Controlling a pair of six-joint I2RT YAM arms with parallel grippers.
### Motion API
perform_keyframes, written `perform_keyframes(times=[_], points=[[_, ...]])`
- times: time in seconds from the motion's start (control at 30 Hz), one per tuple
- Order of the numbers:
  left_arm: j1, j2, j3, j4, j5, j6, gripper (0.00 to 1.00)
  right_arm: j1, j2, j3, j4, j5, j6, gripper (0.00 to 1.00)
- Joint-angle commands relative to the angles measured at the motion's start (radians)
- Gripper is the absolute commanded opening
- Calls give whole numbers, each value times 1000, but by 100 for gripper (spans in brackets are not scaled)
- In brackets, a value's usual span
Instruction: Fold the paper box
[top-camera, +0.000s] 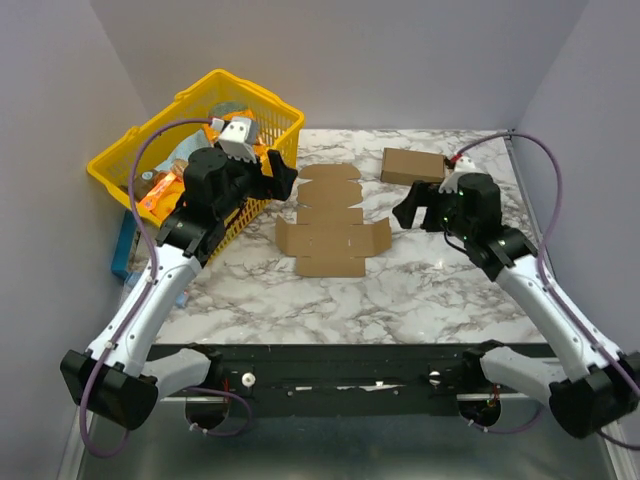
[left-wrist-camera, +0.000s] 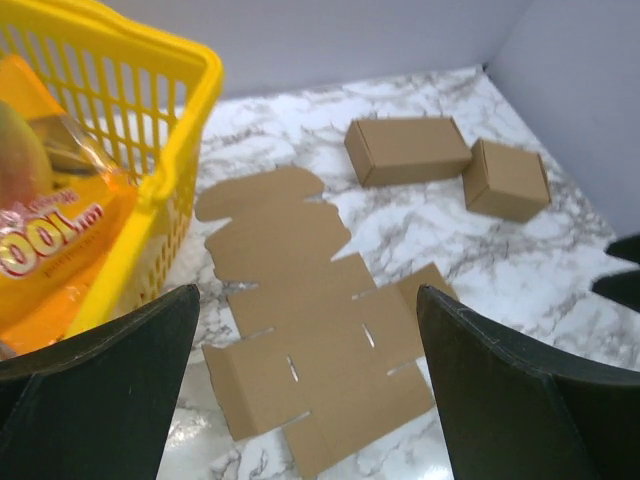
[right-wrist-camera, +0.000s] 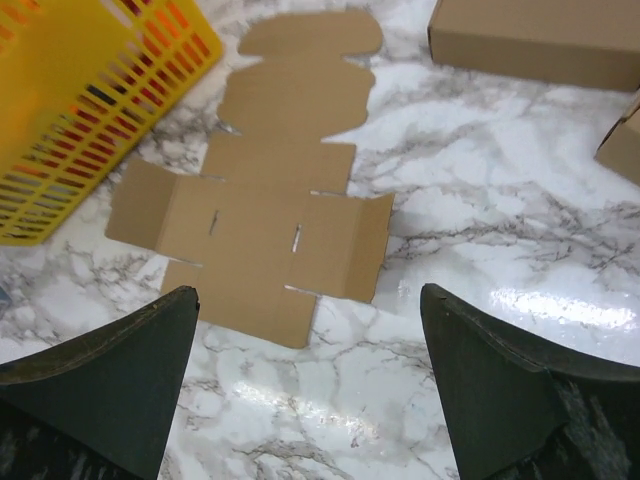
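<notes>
I should next use my right gripper to grab the paper box's nearest raised side flap (top-camera: 382, 236) (right-wrist-camera: 372, 248), so that I can turn the sheet and hand it over to my left gripper.
The paper box (top-camera: 330, 225) lies unfolded and flat on the marble table, its rounded tabs toward the far side and its two side flaps slightly raised. My left gripper (top-camera: 280, 178) hovers open just left of the sheet's far end, beside the basket. My right gripper (top-camera: 408, 210) hangs open to the right of the sheet, apart from it. In the left wrist view the paper box (left-wrist-camera: 310, 300) shows between the wide-open fingers of the left gripper (left-wrist-camera: 308, 292), well below them. In the right wrist view the paper box (right-wrist-camera: 270, 190) lies ahead of the open right gripper (right-wrist-camera: 307, 290). Neither gripper holds anything.
A yellow basket (top-camera: 260, 92) with an orange packet (left-wrist-camera: 50, 230) stands at the table's far left, close to the left arm. A long brown cuboid (top-camera: 412, 165) sits at the back right, and a squarish cuboid (left-wrist-camera: 507, 180) next to it. Grey walls enclose the table.
</notes>
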Motion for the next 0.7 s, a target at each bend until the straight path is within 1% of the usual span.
perform_keyframes(times=[0.0, 0.1, 0.13, 0.23, 0.3, 0.4, 0.43, 0.5, 0.53, 0.6, 0.67], points=[[-37, 24, -102, 80, 142, 70, 99, -13, 218, 25, -2, -84, -1, 99], [-86, 43, -104, 80, 169, 96, 99, -15, 312, 48, 43, -83, -12, 99], [-96, 46, -108, 85, 183, 96, 99, -16, 373, 56, 46, -80, -16, 99], [-114, 46, -108, 80, 200, 109, 99, -19, 467, 80, 49, -51, -16, 98], [-116, 40, -115, 77, 191, 118, 99, -19, 507, 88, 65, -60, -21, 97], [-116, 32, -116, 74, 183, 116, 99, -19, 587, 100, 81, -68, -33, 89], [-116, 31, -116, 74, 191, 119, 99, -21, 611, 114, 81, -63, -35, 81], [-116, 29, -115, 73, 192, 123, 99, -21, 650, 120, 86, -66, -38, 75], [-116, 29, -115, 73, 191, 129, 99, -21, 659, 117, 95, -77, -49, 69], [-116, 31, -116, 70, 188, 135, 99, -21, 683, 114, 123, -108, -59, 65], [-116, 37, -113, 60, 186, 150, 99, -21, 705, 125, 124, -118, -78, 57]])
